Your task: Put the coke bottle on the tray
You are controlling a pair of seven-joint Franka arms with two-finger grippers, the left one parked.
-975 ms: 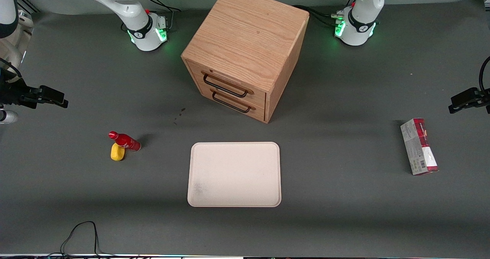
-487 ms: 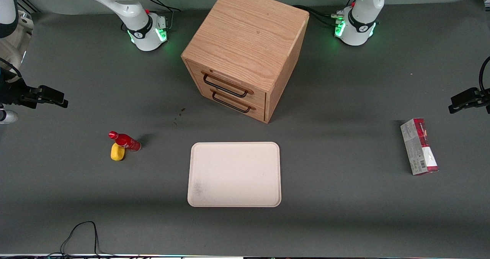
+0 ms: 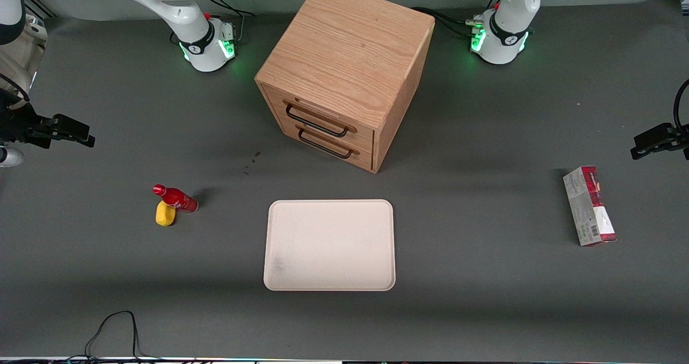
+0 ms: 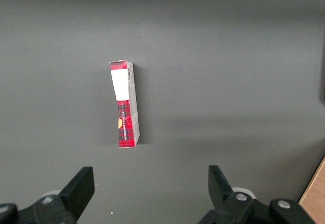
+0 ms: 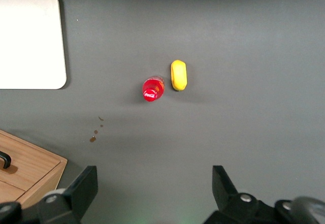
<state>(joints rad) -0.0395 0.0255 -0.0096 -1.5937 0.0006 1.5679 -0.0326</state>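
My gripper grabs the coke bottle by its cap end [image 3: 159,190] next, to place it on the tray [image 3: 329,244].
The coke bottle [image 3: 175,197], small and red with a red cap, stands upright on the grey table toward the working arm's end. In the right wrist view I look down at a slant on the coke bottle, beside the yellow lump [image 5: 153,89]. The cream tray [image 3: 329,244] lies flat in front of the drawer cabinet, nearer the front camera, with nothing on it; two rounded corners of the tray [image 5: 30,41] show in the wrist view. My gripper [image 5: 155,182] hangs high above the table, open and holding nothing, apart from the bottle. It shows at the working arm's edge of the front view [image 3: 72,131].
A yellow rounded lump [image 3: 165,214] lies close to the bottle on the side nearer the front camera. A wooden two-drawer cabinet [image 3: 344,73] stands mid-table. A red-and-grey carton [image 3: 589,205] lies toward the parked arm's end. A few small stains [image 5: 96,130] mark the table near the cabinet.
My gripper has shifted slightly, toward the back in the front view. The bottle, lump and tray have not moved.
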